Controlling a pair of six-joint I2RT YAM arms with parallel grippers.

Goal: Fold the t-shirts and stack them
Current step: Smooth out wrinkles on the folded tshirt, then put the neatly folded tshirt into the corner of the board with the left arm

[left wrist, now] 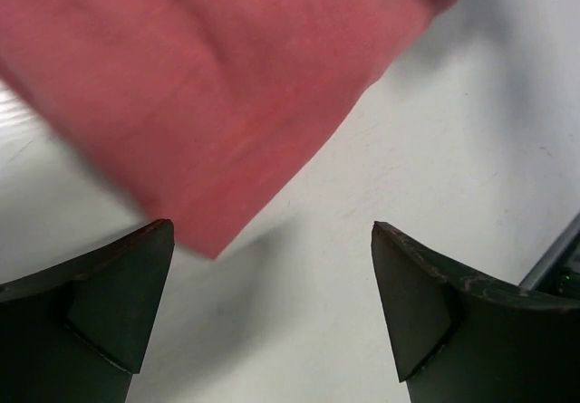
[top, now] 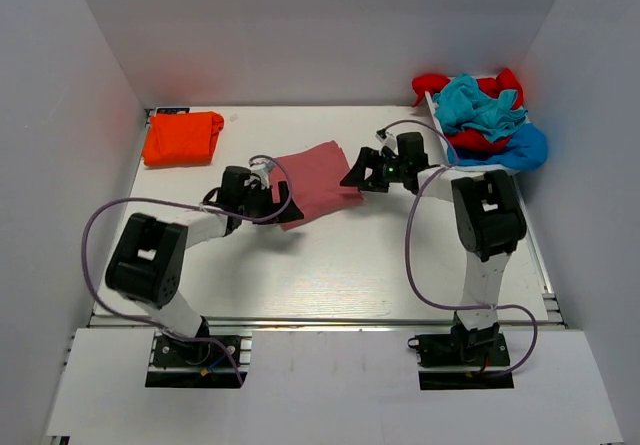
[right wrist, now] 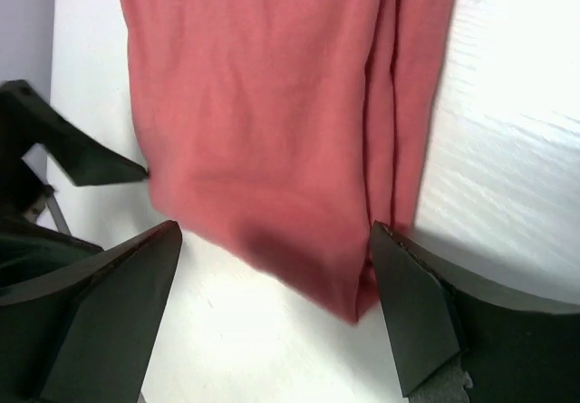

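Observation:
Next, my left gripper pinches all layers of the folded pink-red t-shirt at its side edge (top: 272, 177) facing the orange t-shirt (top: 182, 137) to stack it there still folded.
A folded dusty pink-red t-shirt (top: 318, 180) lies flat in the middle of the table. My left gripper (top: 283, 205) is open at its left near corner; in the left wrist view (left wrist: 272, 272) the shirt (left wrist: 217, 86) lies just beyond the empty fingertips. My right gripper (top: 352, 175) is open at the shirt's right edge; in the right wrist view (right wrist: 272, 272) a corner of the shirt (right wrist: 272, 131) lies between the spread fingers, which are not closed on it. A folded bright orange t-shirt (top: 182, 137) lies at the back left.
A loose pile of red, teal and blue t-shirts (top: 482, 115) is heaped at the back right by a white tray edge (top: 436, 113). White walls enclose the table on three sides. The left gripper's fingers (right wrist: 63, 149) show in the right wrist view.

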